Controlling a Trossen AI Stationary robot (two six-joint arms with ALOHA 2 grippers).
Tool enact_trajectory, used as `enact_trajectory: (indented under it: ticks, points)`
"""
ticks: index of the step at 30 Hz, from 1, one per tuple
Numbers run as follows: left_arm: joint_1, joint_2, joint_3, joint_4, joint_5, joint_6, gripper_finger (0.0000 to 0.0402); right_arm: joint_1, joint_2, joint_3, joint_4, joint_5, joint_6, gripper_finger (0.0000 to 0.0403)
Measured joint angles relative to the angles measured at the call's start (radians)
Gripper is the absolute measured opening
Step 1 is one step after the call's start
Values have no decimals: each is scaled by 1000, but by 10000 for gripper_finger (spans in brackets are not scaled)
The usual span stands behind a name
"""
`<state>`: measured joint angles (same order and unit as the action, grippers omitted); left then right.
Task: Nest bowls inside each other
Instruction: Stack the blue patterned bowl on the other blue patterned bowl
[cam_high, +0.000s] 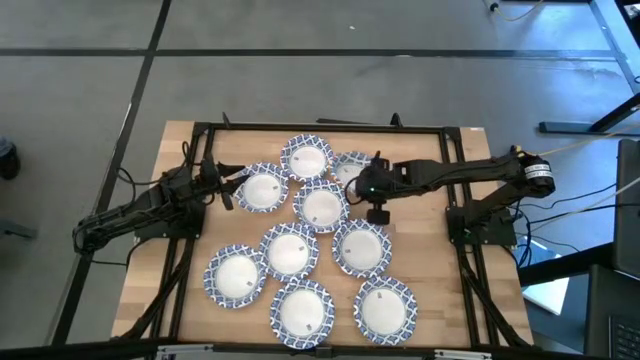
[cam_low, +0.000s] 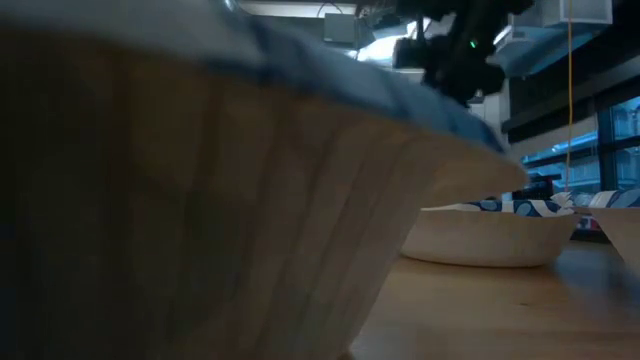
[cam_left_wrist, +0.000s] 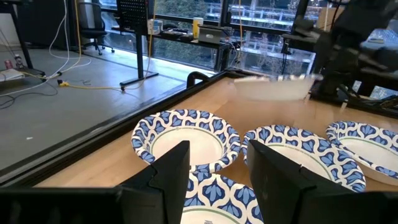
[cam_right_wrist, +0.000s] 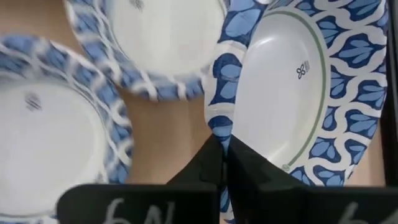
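Note:
The tilted bowl's whole rim is past the nearer bowl's far rim, so it's too early to let go. My right gripper should move the tilted bowl about 12 cm across, over the nearer bowl, and lower it about 7 cm, then let go once it sits inside.
Several small bowls with white insides and blue-and-white patterned rims stand on the wooden table (cam_high: 150, 270). My right gripper (cam_high: 364, 184) is shut on one bowl (cam_high: 348, 164) at the far middle, which shows tilted in the right wrist view (cam_right_wrist: 292, 93) and raised off the table in the left wrist view (cam_left_wrist: 273, 88). My left gripper (cam_high: 226, 190) is open at the left, next to another bowl (cam_high: 262, 190), with a bowl's rim (cam_left_wrist: 217, 193) showing below its fingers (cam_left_wrist: 177, 168). My right gripper pinches the bowl's patterned rim (cam_right_wrist: 219, 124) between its two fingers, one on the white inner side and one on the outer side. The fingers slant down from the table's right. The bowl hangs tilted and is lifted clear of the table.
Other bowls lie close together under and around the lifted one (cam_high: 322, 205) (cam_high: 306, 157) (cam_high: 360, 246). More stand toward the near edge (cam_high: 236, 275) (cam_high: 302, 312) (cam_high: 384, 308). One bowl fills the low view (cam_low: 200, 200). A black frame (cam_high: 320, 127) edges the table.

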<state>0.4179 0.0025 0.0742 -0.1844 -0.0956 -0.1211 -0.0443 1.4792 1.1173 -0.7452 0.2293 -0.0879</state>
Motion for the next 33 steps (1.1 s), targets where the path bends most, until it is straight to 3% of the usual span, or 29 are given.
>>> enact_trajectory:
  ticks: [8, 23, 33]
  points:
    - [0, 0, 0, 0, 0, 0, 154, 70, 67, 89, 75, -81, 2, 9]
    - [0, 0, 0, 0, 0, 0, 154, 146, 404, 268, 77, -101, -51, 21]
    - [0, 0, 0, 0, 0, 0, 154, 143, 446, 274, 76, -129, -76, 46]
